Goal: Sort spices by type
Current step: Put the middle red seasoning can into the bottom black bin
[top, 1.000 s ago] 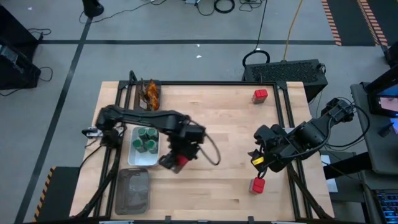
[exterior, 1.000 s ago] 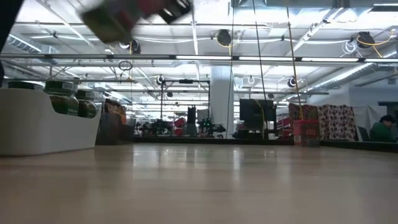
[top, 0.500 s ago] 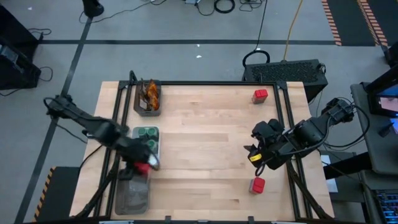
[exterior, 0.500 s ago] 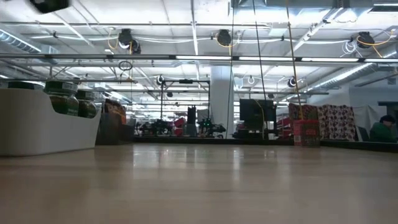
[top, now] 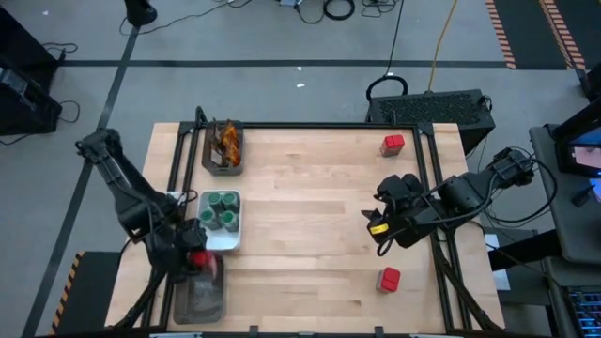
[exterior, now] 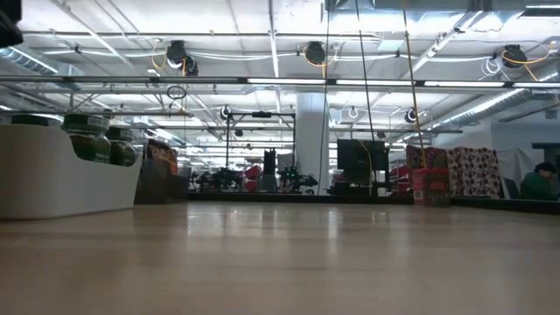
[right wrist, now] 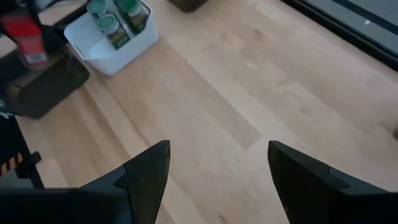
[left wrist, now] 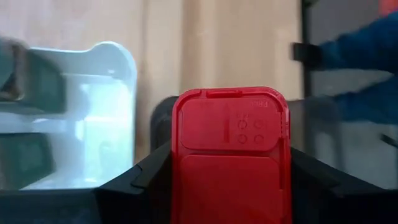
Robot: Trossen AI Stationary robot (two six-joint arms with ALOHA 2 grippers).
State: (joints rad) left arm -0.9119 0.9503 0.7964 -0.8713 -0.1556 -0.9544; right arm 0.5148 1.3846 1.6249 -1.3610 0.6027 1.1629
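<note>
I need to keep holding the red packet with my left gripper for now, because it is hanging above the grey tray.
My left gripper [top: 192,260] is at the table's near left corner, shut on a red boxy packet [top: 198,257] above a grey tray [top: 201,299]. In the left wrist view the packet [left wrist: 231,149] fills the space between the two fingers. Round jars with green lids [top: 221,210] stand in a white tray [top: 218,238]. Brown-orange sachets [top: 226,141] lie in a dark tray at the far left. Two more red packets [top: 392,144] [top: 387,279] rest on the table's right side. My right gripper [top: 374,225] hangs open between them, over bare wood. My left gripper pinches the red packet between its two fingers, one on each long side [left wrist: 177,180]. The packet's flat lidded end [left wrist: 231,115] points back toward the wrist. In the right wrist view the packet [right wrist: 25,34] is lifted clear above the grey tray [right wrist: 43,84].
The white tray [exterior: 61,179] stands right beside the grey tray, on its far side. A black frame runs around the table's edges [top: 329,125]. Bare wood lies across the table's middle [top: 300,216].
My left arm has swung from the table's middle toward the left edge, carrying the red packet past the white tray until it is over the grey tray. My right gripper has drifted slightly toward the far left and stays open.
</note>
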